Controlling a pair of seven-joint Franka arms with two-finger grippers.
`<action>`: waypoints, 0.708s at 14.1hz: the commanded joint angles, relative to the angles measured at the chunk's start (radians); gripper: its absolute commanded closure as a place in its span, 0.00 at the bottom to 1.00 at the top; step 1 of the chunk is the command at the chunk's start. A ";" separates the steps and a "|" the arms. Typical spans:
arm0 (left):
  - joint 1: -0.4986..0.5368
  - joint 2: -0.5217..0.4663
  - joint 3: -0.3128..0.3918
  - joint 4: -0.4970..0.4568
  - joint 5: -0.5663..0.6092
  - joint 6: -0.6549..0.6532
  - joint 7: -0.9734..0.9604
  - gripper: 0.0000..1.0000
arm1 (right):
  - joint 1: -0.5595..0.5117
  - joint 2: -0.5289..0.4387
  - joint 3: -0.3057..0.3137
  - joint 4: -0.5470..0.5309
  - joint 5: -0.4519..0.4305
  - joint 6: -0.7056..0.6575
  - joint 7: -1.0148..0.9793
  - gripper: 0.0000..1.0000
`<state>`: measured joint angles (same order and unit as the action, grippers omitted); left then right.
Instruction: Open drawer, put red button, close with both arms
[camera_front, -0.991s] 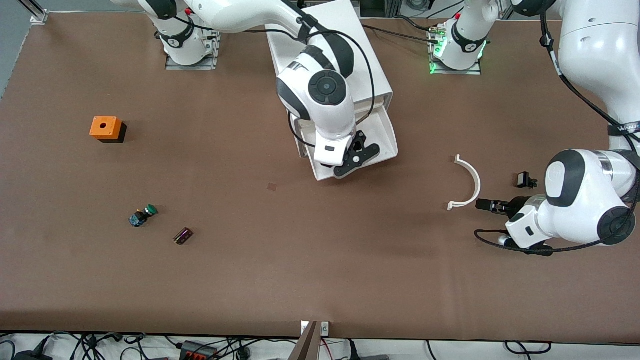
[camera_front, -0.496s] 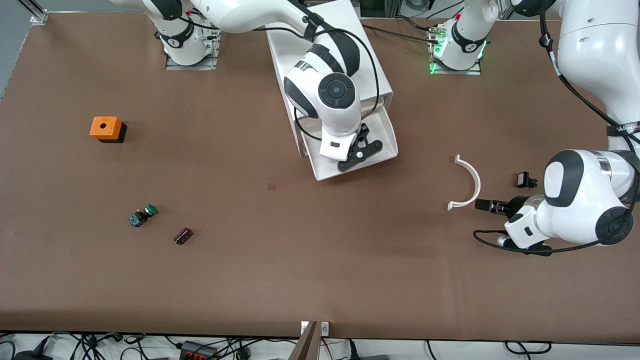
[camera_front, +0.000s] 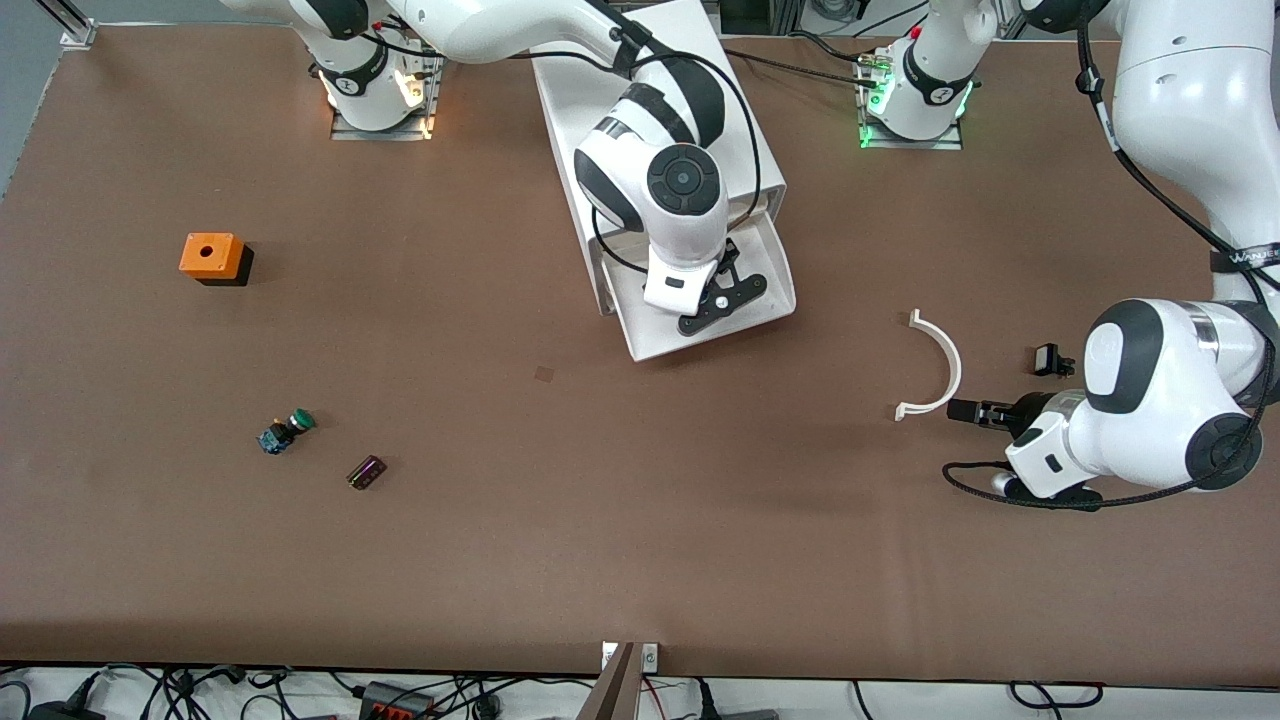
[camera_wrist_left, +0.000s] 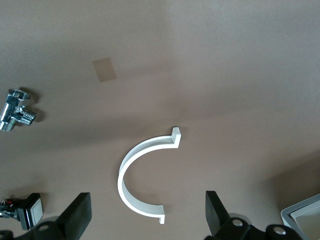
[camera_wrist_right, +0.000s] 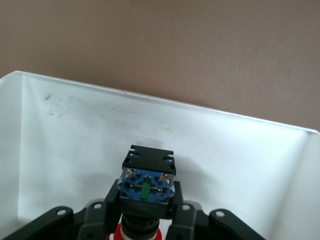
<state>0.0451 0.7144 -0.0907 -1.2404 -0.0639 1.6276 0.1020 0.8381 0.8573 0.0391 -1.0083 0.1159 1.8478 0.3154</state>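
Observation:
The red button is low in the white drawer, inside the drawer's rim, and would remain in the drawer, so it is time for my right gripper to open now.
The red button, with a blue-and-black body and a red cap, is held in my right gripper. The fingers are shut on its sides. In the front view the right gripper hangs over the open white drawer, which is pulled out of the white cabinet. The button itself is hidden under the hand in that view. The drawer's white floor lies just below the button. My left gripper is open and empty, low over the table beside a white curved piece.
A green-capped button and a small dark part lie toward the right arm's end, with an orange box farther from the camera. The curved piece, a small black part and a metal fitting lie near the left gripper.
My right gripper has moved with the red button from the drawer's front lip to over the drawer's inside, toward the cabinet. The left arm has hardly moved.

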 joint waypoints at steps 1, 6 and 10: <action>-0.005 -0.003 0.000 0.002 0.030 0.002 -0.015 0.00 | 0.001 0.003 0.001 0.010 0.010 -0.005 0.021 0.53; -0.008 -0.003 0.000 0.002 0.032 0.002 -0.016 0.00 | 0.001 -0.004 -0.010 0.016 0.010 0.002 0.089 0.00; -0.016 -0.009 -0.012 -0.014 0.030 0.002 -0.108 0.00 | -0.069 -0.040 -0.031 0.079 0.005 0.042 0.202 0.00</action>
<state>0.0380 0.7144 -0.0919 -1.2410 -0.0639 1.6275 0.0597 0.8215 0.8421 0.0078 -0.9625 0.1155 1.9000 0.4840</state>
